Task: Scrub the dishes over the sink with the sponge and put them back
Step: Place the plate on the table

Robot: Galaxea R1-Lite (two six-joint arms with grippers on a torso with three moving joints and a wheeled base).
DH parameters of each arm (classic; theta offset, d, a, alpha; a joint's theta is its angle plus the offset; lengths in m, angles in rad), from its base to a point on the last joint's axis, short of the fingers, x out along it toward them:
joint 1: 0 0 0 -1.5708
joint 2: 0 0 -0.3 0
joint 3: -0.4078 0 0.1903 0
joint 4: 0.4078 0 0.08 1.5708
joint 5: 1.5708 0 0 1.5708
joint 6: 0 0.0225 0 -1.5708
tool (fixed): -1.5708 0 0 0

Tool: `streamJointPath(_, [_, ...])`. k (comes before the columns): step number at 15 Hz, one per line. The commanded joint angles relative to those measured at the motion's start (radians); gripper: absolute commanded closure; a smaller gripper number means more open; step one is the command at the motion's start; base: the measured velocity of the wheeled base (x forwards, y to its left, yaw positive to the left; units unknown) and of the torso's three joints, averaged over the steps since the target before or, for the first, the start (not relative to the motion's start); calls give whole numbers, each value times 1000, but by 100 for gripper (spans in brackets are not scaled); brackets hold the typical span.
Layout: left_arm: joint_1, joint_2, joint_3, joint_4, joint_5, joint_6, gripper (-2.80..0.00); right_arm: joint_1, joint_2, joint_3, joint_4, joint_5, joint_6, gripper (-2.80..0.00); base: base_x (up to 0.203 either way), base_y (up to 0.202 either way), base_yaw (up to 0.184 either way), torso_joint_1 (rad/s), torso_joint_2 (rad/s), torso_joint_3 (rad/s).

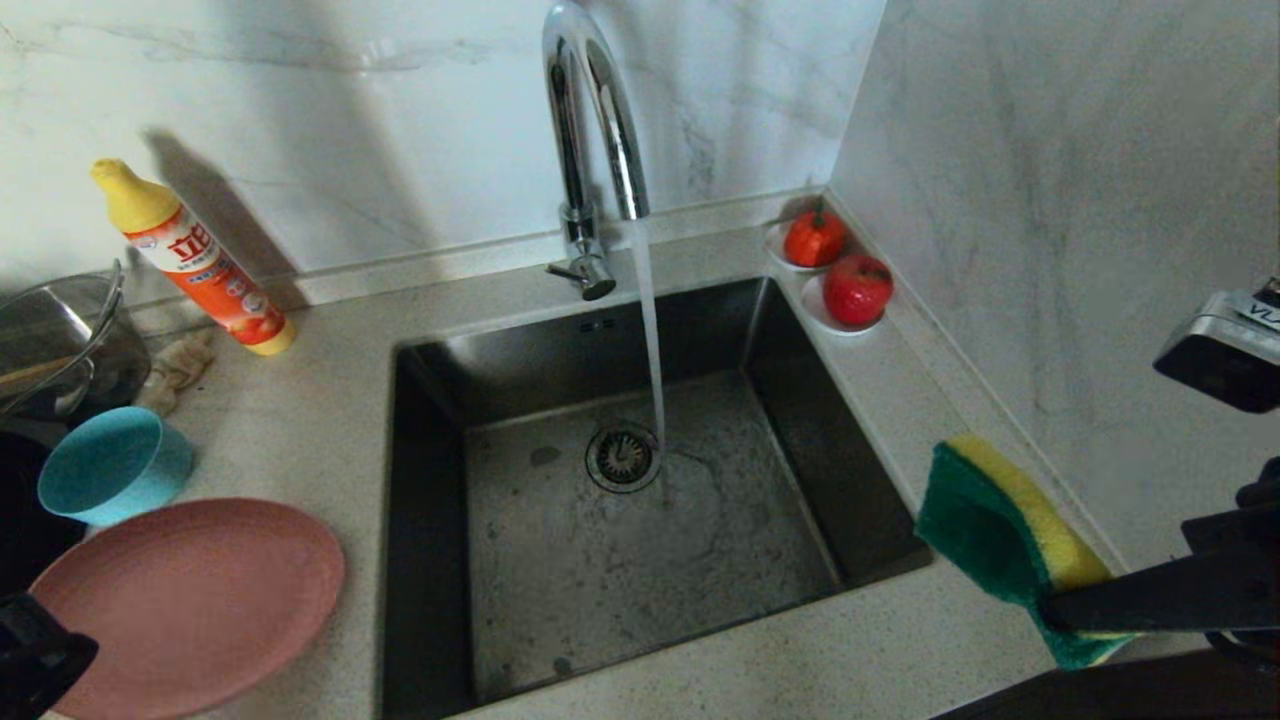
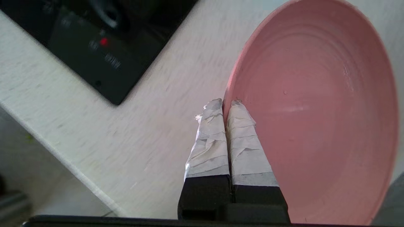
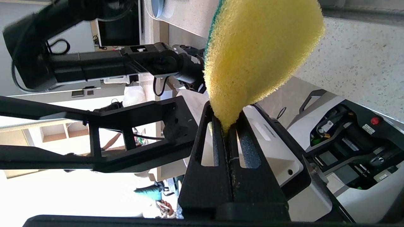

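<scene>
I need to keep holding the pink plate with my left gripper and lower it about 8 cm until it lies flat before I let go, because the plate's rim at my fingers is tilted above the counter.
The pink plate (image 1: 200, 600) is tilted over the counter left of the sink (image 1: 800, 440), its held rim raised, and the teal bowl (image 1: 112, 465) sits upright just behind it. In the left wrist view my left gripper (image 2: 224, 105) is shut on the pink plate (image 2: 315, 110) at its near rim, one taped finger outside and one inside. At the sink's right front corner my right gripper (image 1: 1050, 610) holds the sponge (image 1: 1000, 530) above the counter, green layer toward the basin. The right wrist view shows my right gripper (image 3: 225, 123) shut on the sponge (image 3: 258, 53) at one end.
Water runs from the chrome tap (image 1: 590, 130) onto the sink floor just right of the drain strainer (image 1: 622, 457). An orange detergent bottle (image 1: 195, 265), a glass pot (image 1: 55, 345) and a beige rag (image 1: 178, 368) stand back left. Two saucers with red fruit (image 1: 838, 270) sit by the right wall. A black hob (image 2: 94, 47) lies beside the plate.
</scene>
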Motion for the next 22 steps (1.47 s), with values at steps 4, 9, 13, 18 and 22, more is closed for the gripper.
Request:
streamJointPath(4, [85,145,-21,-58,-1,-9,0,1,10,0,3,5,0,0,0,0,0,0,0,0])
streamJointPath(9, [107,212,-25,-74,-2,-5,0,4,10,2,3,5,0,0,0,0,0,0,0,0])
streamJointPath(13, [108,252,-17,-73,0,-2,0,4,9,4,4,6,0,0,0,0,0,0,0,0])
streamJointPath(18, [110,297,-19,-66,8,18,0,4,9,5,3,5,0,0,0,0,0,0,0,0])
streamJointPath(22, [110,347,8,-66,26,23,0,4,7,5,3,5,0,0,0,0,0,0,0,0])
